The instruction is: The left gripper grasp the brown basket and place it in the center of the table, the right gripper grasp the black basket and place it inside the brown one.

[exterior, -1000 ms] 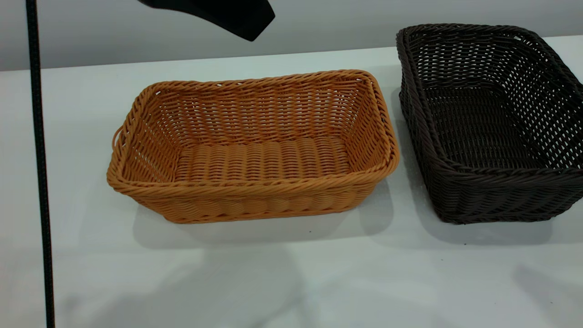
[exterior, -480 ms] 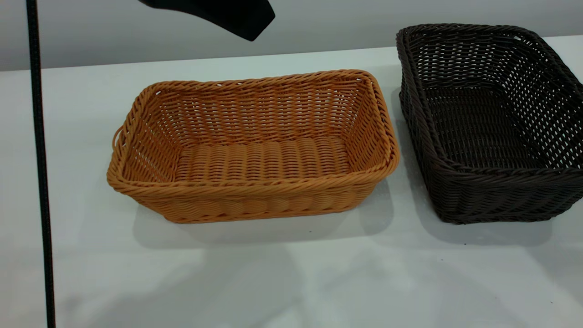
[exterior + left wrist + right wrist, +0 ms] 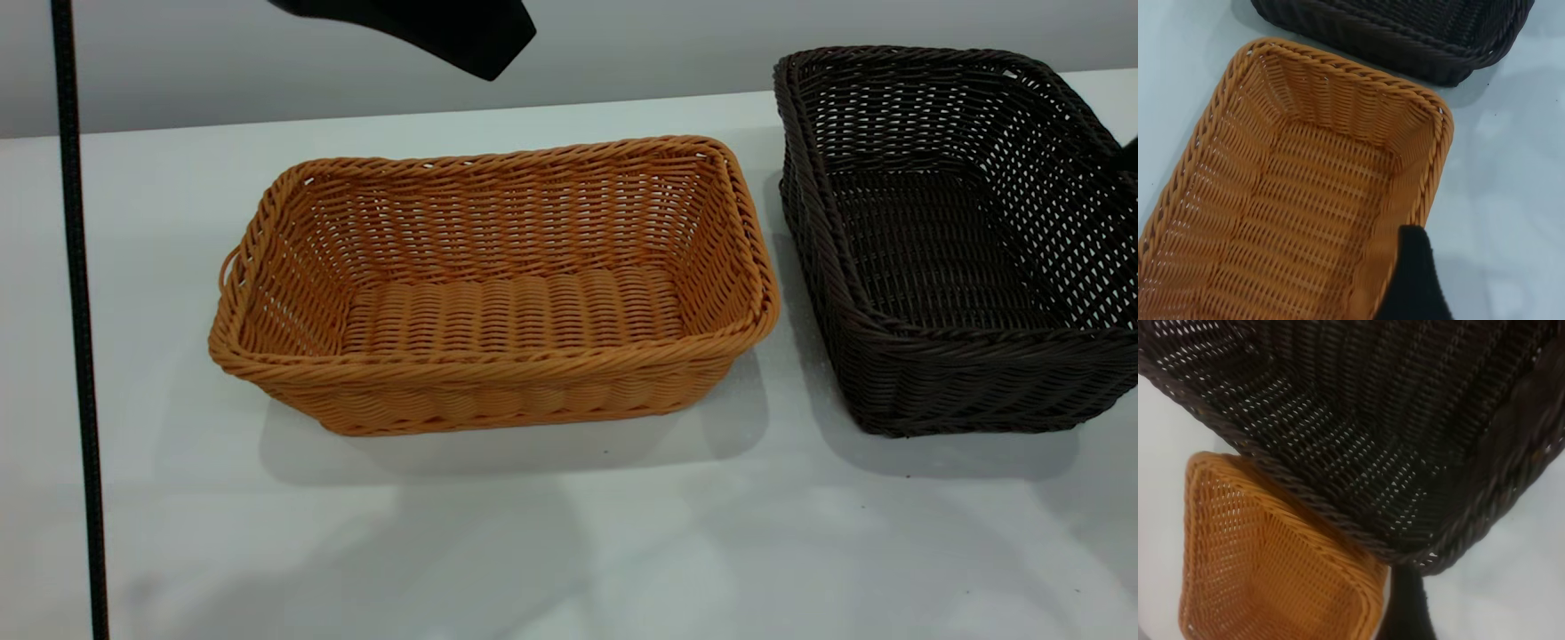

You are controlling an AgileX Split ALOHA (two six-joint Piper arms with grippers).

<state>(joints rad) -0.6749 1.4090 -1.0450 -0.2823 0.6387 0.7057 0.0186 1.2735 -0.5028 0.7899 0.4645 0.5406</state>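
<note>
The black basket should go inside the brown basket (image 3: pixel 498 284), so the robot's right gripper should next grab it by its short-end rim (image 3: pixel 997 343).
The brown basket (image 3: pixel 498 284) stands upright and empty in the middle of the white table (image 3: pixel 569 533). Close to its right stands the black basket (image 3: pixel 951 240), also empty, with a narrow gap between the two. A black part of my left arm (image 3: pixel 427 27) hangs high above the brown basket's far side. In the left wrist view a black part of my left gripper (image 3: pixel 1415 283) is over the brown basket's (image 3: pixel 1298 200) rim. A black part of my right gripper (image 3: pixel 1405 607) shows just beside the black basket's (image 3: pixel 1391 427) rim corner. A dark sliver of it (image 3: pixel 1131 156) shows at the exterior view's right edge.
A black cable (image 3: pixel 76 311) hangs straight down along the left side. A grey wall (image 3: pixel 667 44) runs behind the table's far edge. White tabletop stretches in front of both baskets and to the left of the brown one.
A dark sliver of the right arm has come in at the right edge by the black basket. Shadows on the front right of the table have shifted. Both baskets and the left arm are still.
</note>
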